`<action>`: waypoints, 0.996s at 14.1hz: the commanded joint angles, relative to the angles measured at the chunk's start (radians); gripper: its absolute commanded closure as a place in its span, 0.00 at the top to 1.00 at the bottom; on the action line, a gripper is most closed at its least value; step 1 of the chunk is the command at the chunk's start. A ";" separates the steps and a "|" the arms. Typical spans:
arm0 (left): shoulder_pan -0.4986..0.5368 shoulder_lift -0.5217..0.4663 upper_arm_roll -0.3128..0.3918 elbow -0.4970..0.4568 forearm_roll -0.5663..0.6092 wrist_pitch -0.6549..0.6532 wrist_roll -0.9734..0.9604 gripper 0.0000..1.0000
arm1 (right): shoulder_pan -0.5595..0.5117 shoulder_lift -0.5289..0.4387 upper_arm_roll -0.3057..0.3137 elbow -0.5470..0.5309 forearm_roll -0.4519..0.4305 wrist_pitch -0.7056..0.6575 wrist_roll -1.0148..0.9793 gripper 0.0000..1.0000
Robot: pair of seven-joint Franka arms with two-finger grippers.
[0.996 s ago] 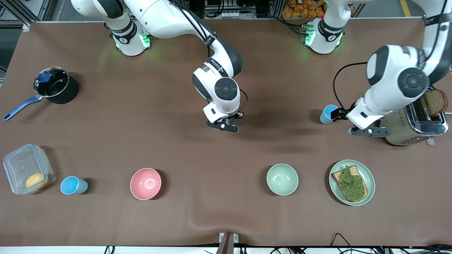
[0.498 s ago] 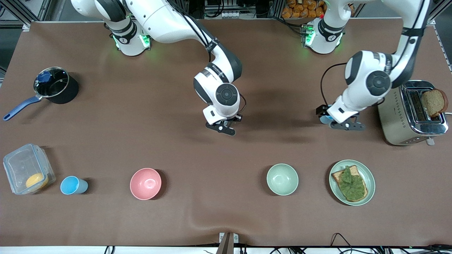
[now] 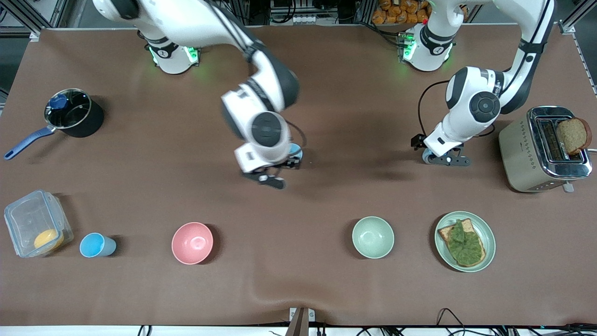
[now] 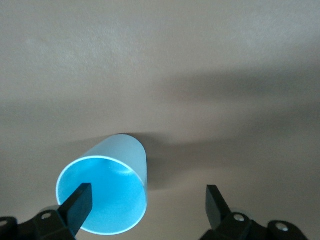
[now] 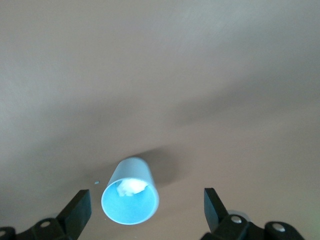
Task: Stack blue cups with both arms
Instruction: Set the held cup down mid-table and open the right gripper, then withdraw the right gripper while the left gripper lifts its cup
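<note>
My left gripper grabs this blue cup by its rim (image 4: 146, 196) next, since this leaves the cup's base free to nest into the other blue cup.
A blue cup (image 4: 107, 195) stands upright under my left gripper (image 4: 147, 200), which is open. One fingertip (image 4: 80, 202) hangs over the cup's mouth and the other is off to its side. In the front view this cup (image 3: 425, 157) is mostly hidden by the left gripper (image 3: 431, 151), beside the toaster. A second blue cup (image 5: 130, 197) stands below my open right gripper (image 5: 146, 204), between the fingers and closer to one. It peeks out (image 3: 295, 150) from under the right gripper (image 3: 284, 161) at mid-table. A third, sky-blue cup (image 3: 97, 245) stands beside the clear container.
A toaster (image 3: 543, 149) holding bread (image 3: 573, 134) stands at the left arm's end. A plate with toast (image 3: 487, 233), a pale-green bowl (image 3: 373, 237) and a pink bowl (image 3: 192, 242) line the side nearer the front camera. A clear container (image 3: 35, 224) and a pot (image 3: 72, 114) are at the right arm's end.
My left gripper moved from beside the toaster to over its cup, covering it. My right hand shifted toward the right arm's end of the table, uncovering the mid-table cup.
</note>
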 commanded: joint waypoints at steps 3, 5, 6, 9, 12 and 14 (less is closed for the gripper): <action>-0.010 0.020 -0.002 -0.024 0.020 0.058 -0.016 0.60 | -0.174 -0.193 0.009 -0.131 -0.046 -0.003 -0.176 1.00; -0.007 0.026 -0.002 -0.022 0.021 0.058 0.006 0.20 | -0.264 -0.277 0.009 -0.202 -0.046 0.014 -0.296 1.00; -0.006 0.026 -0.002 -0.022 0.023 0.058 0.021 0.06 | -0.301 -0.313 0.009 -0.226 -0.049 0.020 -0.351 1.00; -0.004 0.025 -0.002 -0.020 0.023 0.048 0.063 0.00 | -0.377 -0.414 0.008 -0.306 -0.133 0.020 -0.442 1.00; 0.002 -0.024 -0.003 0.004 0.023 -0.026 0.072 0.00 | -0.466 -0.544 0.009 -0.418 -0.155 0.020 -0.570 1.00; 0.004 -0.052 -0.011 0.100 0.014 -0.205 0.083 0.00 | -0.524 -0.588 0.011 -0.451 -0.151 0.012 -0.719 1.00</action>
